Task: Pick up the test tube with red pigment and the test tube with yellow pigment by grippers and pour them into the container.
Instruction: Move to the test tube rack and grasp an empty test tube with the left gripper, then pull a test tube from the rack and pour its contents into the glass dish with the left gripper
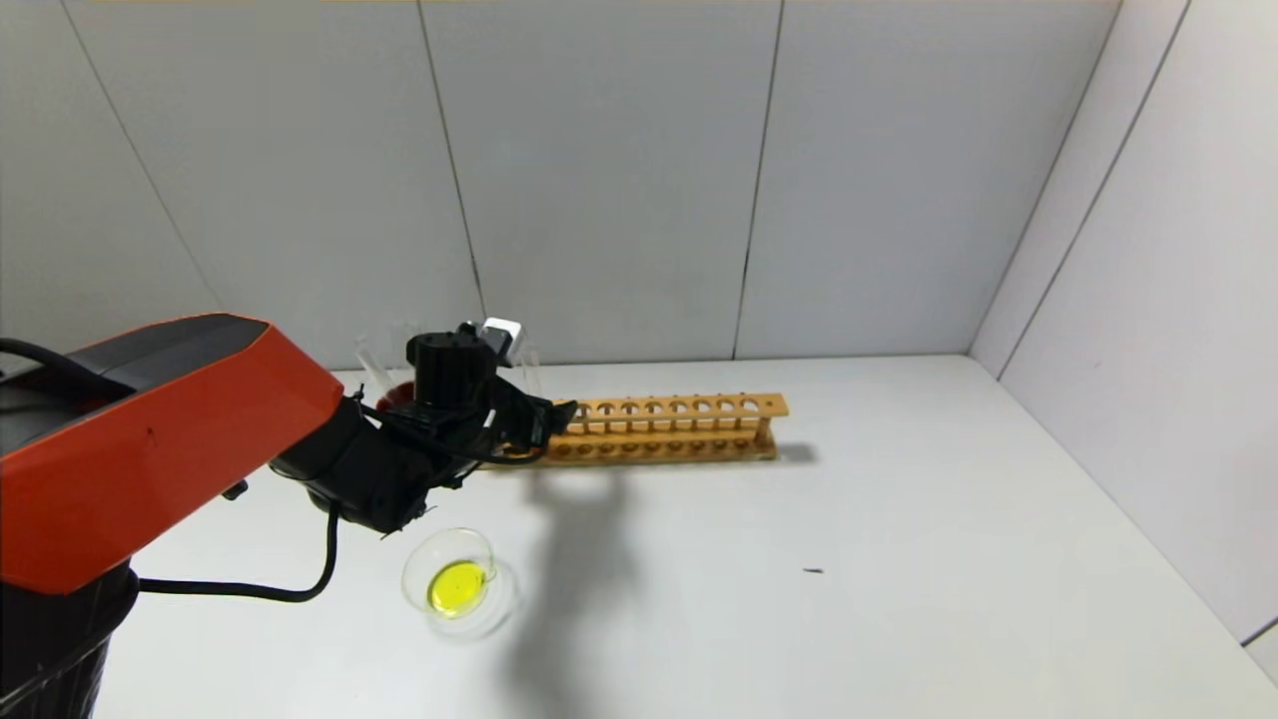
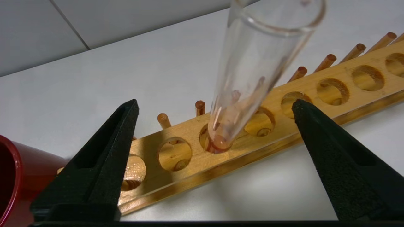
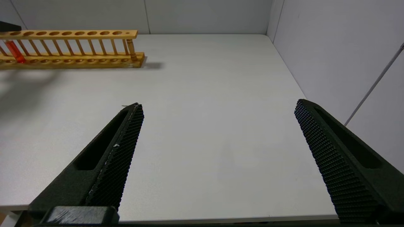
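Observation:
The left gripper grabs the tube by its exposed middle above the hole [image 2: 237,96] next, since the rack's wood surrounds the tube's red base.
The test tube with red pigment [image 2: 252,72] stands in a hole near the left end of the wooden rack [image 2: 189,170], with orange-red liquid [image 2: 219,142] at its base; its red base [image 3: 14,52] also shows in the right wrist view. My left gripper [image 2: 215,104] is open, its jaws wide on either side of the tube and clear of it. In the head view it [image 1: 544,419] hangs over the rack's left end. The container [image 1: 457,584], a clear glass dish, holds yellow liquid. I cannot make out the test tube with yellow pigment. My right gripper [image 3: 219,105] is open and empty.
A dark red cup [image 2: 12,183] stands just left of the rack, and in the head view the cup [image 1: 392,397] shows behind my left wrist with a clear tube [image 1: 367,361] leaning out. The rack [image 1: 679,429] runs rightward along the back. White walls close off the back and right.

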Controlling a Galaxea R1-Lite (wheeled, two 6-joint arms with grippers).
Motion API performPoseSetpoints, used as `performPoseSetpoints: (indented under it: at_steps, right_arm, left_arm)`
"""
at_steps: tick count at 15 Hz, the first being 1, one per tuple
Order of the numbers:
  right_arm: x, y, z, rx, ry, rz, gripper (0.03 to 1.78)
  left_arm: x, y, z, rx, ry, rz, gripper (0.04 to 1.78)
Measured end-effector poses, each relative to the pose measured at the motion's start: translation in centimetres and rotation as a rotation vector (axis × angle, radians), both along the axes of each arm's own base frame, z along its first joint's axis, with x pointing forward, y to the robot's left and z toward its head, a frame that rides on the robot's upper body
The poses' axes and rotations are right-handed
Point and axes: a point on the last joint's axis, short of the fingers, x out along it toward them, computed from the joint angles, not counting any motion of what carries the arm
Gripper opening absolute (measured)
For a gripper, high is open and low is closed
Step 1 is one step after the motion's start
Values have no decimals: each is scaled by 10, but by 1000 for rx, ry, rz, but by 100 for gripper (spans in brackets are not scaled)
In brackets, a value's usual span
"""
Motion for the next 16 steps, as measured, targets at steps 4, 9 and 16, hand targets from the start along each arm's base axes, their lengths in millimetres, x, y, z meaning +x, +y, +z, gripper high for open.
performPoseSetpoints:
  at_steps: [4,9,16]
  right_arm:
    - [0,0,0,0,0,0,175]
    - [0,0,0,0,0,0,175]
    - [0,0,0,0,0,0,175]
  left_arm:
    - [3,0,0,-3,-4,2,127]
    - [2,0,1,-3,-7,1,40]
    - [-1,0,22,-8,-28,-1,31]
